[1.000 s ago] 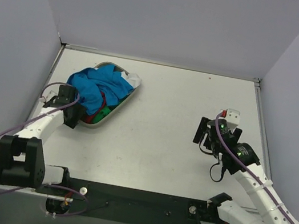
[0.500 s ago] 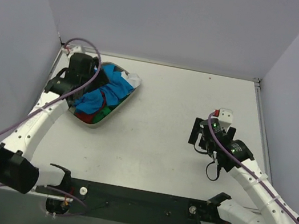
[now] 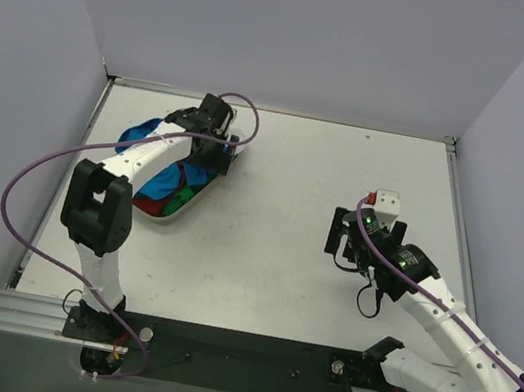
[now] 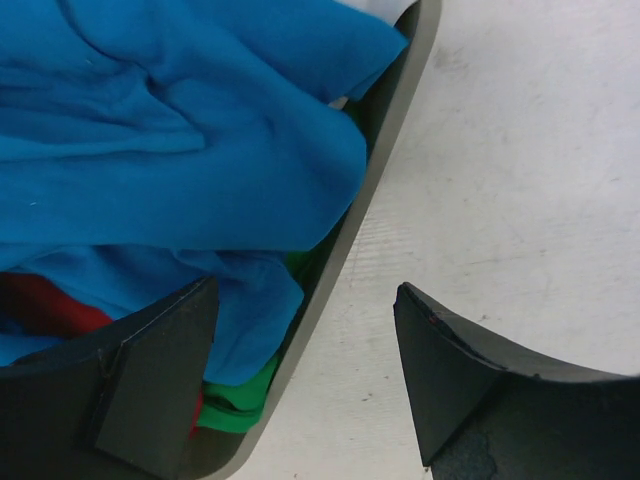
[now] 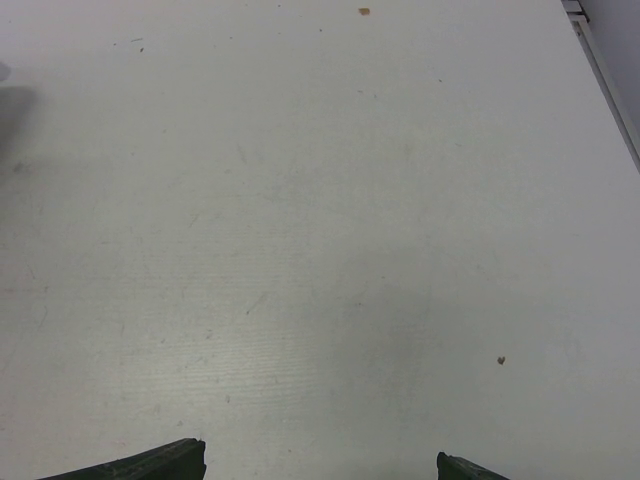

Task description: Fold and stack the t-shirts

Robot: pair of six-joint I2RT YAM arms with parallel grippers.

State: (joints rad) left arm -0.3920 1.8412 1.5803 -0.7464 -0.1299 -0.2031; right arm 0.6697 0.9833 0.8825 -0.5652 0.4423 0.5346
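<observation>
My left gripper grabs the rim facing the open table on the grey tray next, to shift the tray aside and free folding space.
The t-shirts lie bunched in a grey oval tray (image 3: 164, 220) at the table's back left. The bright blue shirt (image 3: 196, 176) is on top, with a red one (image 3: 151, 203) and a green one (image 3: 177, 204) under it. My left gripper (image 3: 216, 150) is open over the tray's far right end. In the left wrist view the left gripper (image 4: 305, 380) straddles the tray rim (image 4: 385, 150): one finger is over the blue shirt (image 4: 150, 130) and green cloth (image 4: 235, 405), the other over bare table. My right gripper (image 3: 341, 235) is open and empty, high over the table (image 5: 320, 470).
Grey walls close the table on the left, back and right. A raised table edge (image 5: 605, 70) runs along the right side. The left arm's purple cable (image 3: 43, 173) loops over the left side of the table.
My left arm has swung from the tray's near left side, across its back, to its far right end. My right gripper has drifted slightly left and nearer.
</observation>
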